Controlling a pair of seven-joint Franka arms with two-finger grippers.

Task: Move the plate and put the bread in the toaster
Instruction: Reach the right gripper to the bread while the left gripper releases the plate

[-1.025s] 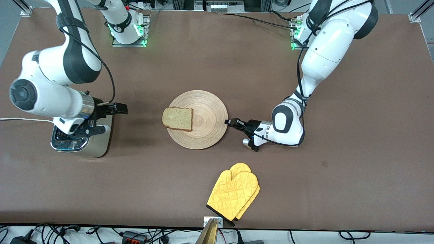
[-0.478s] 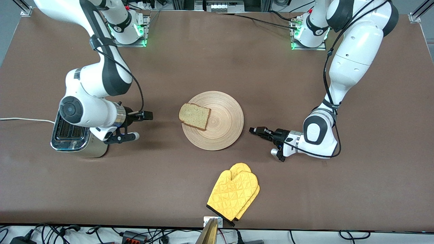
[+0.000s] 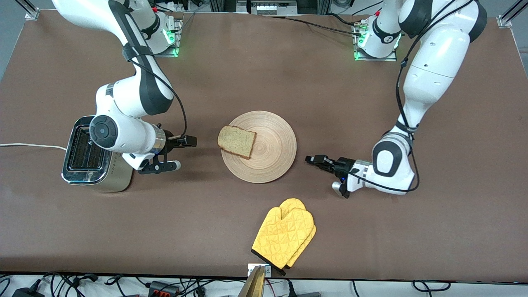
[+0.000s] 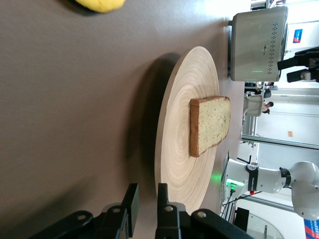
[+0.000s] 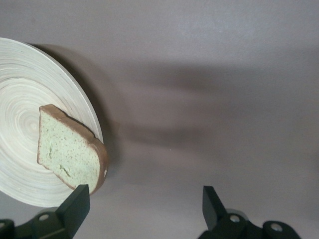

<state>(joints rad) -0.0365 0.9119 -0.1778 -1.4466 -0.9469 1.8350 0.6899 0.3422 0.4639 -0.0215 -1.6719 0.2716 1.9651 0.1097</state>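
Note:
The bread (image 3: pixel 236 141) has a crust end overhanging the plate, and my right gripper next needs to take hold of the bread there to feed it into the toaster (image 3: pixel 88 156).
The light-wood plate (image 3: pixel 270 154) lies mid-table. The bread (image 3: pixel 236 141) lies flat on its edge toward the right arm's end, slightly overhanging the rim. The toaster (image 3: pixel 88 156) stands at the right arm's end, both slots empty. My right gripper (image 3: pixel 190 141) is open and empty, low between toaster and plate. In the right wrist view, the right gripper (image 5: pixel 144 209) points at bare table beside the bread (image 5: pixel 70 152) and plate (image 5: pixel 30 99). My left gripper (image 3: pixel 310 159) is narrowly open and empty, just off the plate's rim toward the left arm's end. The left wrist view shows this gripper (image 4: pixel 147 204), plate (image 4: pixel 179 149), bread (image 4: pixel 212 124) and toaster (image 4: pixel 256 47).
A yellow oven mitt (image 3: pixel 284 237) lies nearer the front camera than the plate, by the table's front edge. The toaster's white cord (image 3: pixel 29 145) runs off the table at the right arm's end.
The left gripper dragged the plate with the bread toward the left arm's end, let go of the rim and backed off. The right gripper moved from over the toaster toward the plate.

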